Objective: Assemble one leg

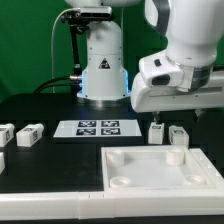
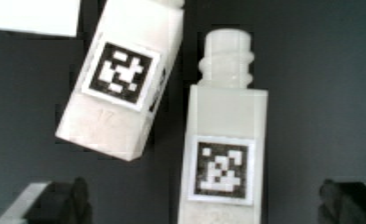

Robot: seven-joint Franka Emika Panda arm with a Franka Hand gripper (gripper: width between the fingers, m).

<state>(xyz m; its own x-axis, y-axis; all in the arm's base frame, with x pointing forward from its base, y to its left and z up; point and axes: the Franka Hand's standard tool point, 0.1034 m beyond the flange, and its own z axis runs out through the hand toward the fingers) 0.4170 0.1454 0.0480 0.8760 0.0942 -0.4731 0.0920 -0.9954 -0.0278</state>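
Note:
I should next grab the straight leg by its tagged body [image 1: 178,136] with my gripper, so its round peg is free to fit into the white panel [image 1: 160,168].
Two legs lie close together on the black table just behind the large white panel [image 1: 160,168]. In the wrist view one leg [image 2: 224,135] runs straight between my fingers with its round peg pointing away, and a tag marker shows on its face. The other leg [image 2: 118,82] lies beside it, tilted. My gripper [image 2: 198,205] is open, with its dark fingertips [image 2: 47,200] wide apart on either side of the straight leg and not touching it. In the exterior view the gripper [image 1: 168,108] hovers just above the pair of legs [image 1: 157,130].
The marker board [image 1: 97,127] lies mid-table in front of the robot base [image 1: 103,65]. More legs [image 1: 28,133] lie at the exterior view's left edge. The panel with round sockets fills the front right.

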